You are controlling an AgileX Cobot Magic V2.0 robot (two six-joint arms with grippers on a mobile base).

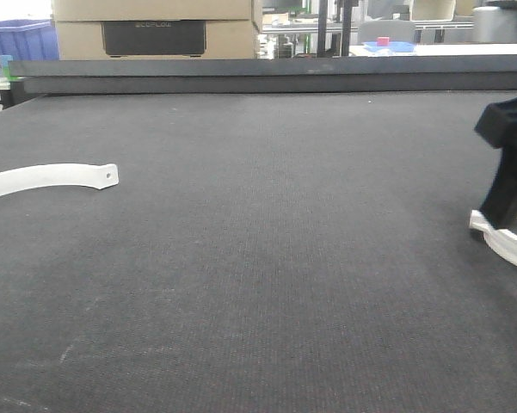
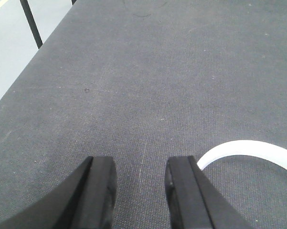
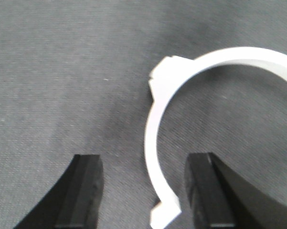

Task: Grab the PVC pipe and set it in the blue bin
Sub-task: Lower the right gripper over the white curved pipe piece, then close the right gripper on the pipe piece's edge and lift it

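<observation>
I will put the white curved PVC pipe into the blue bin [image 1: 17, 39], so next I will grab the pipe by its slim end [image 1: 501, 242] with my right gripper.
A white curved PVC pipe piece [image 3: 155, 129] lies on the black mat at the right edge [image 1: 507, 243]. My right gripper [image 3: 143, 191] is open and low over it, with the piece's lower end between the fingers, nearer the right fingertip [image 3: 205, 191]. In the front view only its black finger [image 1: 507, 185] shows, above that piece. A second white curved piece [image 1: 47, 178] lies at the left. It shows just right of my open left gripper [image 2: 141, 191], outside the fingers [image 2: 248, 149]. A blue bin [image 1: 17, 39] stands far back left, beyond the table.
The table is covered by a dark mat [image 1: 267, 258]. Its left edge drops to the floor [image 2: 9, 47]. Cardboard boxes [image 1: 155, 30] and shelving stand behind the far edge, along with a small blue tray [image 1: 389, 46].
</observation>
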